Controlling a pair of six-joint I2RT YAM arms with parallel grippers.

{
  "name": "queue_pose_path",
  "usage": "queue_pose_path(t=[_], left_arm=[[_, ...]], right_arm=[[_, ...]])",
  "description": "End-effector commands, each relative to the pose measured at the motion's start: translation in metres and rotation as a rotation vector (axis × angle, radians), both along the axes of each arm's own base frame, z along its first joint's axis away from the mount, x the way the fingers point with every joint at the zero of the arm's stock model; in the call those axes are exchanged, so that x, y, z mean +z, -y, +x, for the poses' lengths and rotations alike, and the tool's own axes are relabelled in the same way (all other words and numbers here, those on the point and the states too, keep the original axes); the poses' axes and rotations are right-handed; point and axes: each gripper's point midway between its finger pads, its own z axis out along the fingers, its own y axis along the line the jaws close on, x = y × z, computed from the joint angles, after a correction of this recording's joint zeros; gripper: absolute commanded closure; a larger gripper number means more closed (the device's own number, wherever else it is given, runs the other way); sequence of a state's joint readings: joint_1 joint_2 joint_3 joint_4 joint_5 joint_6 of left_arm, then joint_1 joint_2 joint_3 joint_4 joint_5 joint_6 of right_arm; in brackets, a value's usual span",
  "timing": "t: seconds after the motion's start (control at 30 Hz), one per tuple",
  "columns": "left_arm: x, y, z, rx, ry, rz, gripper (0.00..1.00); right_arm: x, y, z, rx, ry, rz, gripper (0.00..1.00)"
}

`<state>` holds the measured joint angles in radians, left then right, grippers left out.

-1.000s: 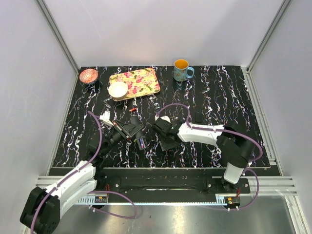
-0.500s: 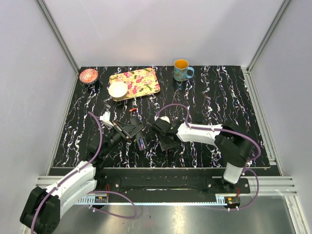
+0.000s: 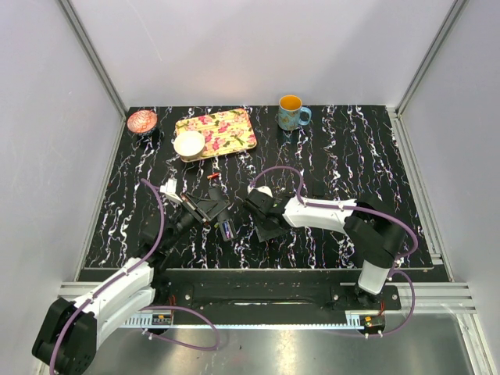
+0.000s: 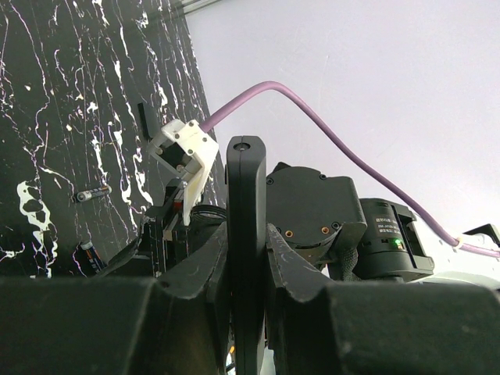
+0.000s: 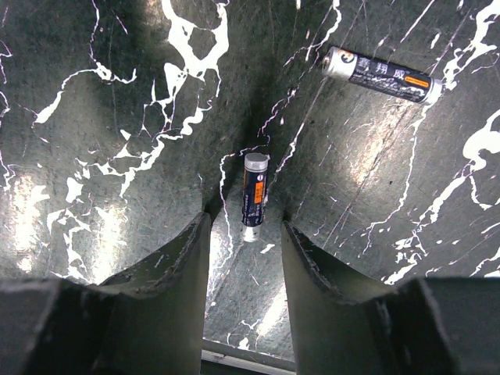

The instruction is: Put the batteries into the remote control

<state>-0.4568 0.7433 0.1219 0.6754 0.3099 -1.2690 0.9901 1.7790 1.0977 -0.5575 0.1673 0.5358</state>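
Note:
I need to grab the dark battery by its whitish near end [image 5: 251,232] with my right gripper next. The battery's far end then stays free to go into the remote control.
My left gripper [image 3: 209,206] is shut on the remote control [image 4: 245,211], a slim black bar held on edge between the fingers [image 4: 195,266], above the table. My right gripper [image 3: 268,228] points down at the table, open, jaws apart [image 5: 244,226]. A dark battery [image 5: 254,197] with an orange mark lies on the table just beyond the fingertips, in line with the gap, touching neither finger. A second dark battery [image 5: 383,75] lies further off to the right. A purple-blue battery [image 3: 227,229] sits in the remote control. A small reddish piece [image 3: 212,177] lies behind the left gripper.
A flowered tray [image 3: 226,129] with a white bowl [image 3: 189,144] stands at the back left, and a pink bowl [image 3: 142,121] sits in the far left corner. A blue mug [image 3: 291,112] stands at the back middle. Purple cables loop over both arms.
Nothing has visibly changed. Both arms stay where they were.

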Motion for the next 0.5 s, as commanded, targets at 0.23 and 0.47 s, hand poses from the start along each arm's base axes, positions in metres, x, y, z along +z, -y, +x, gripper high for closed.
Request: queue_pose_path(t=[0.23, 0.47], left_arm=[[0.015, 0.0, -0.003, -0.01, 0.058, -0.035, 1.0], [0.014, 0.0, -0.004, -0.012, 0.056, -0.035, 1.0]], right_arm=[[0.017, -0.009, 0.012, -0.008, 0.065, 0.024, 0.39], [0.02, -0.01, 0.012, -0.001, 0.07, 0.027, 0.56]])
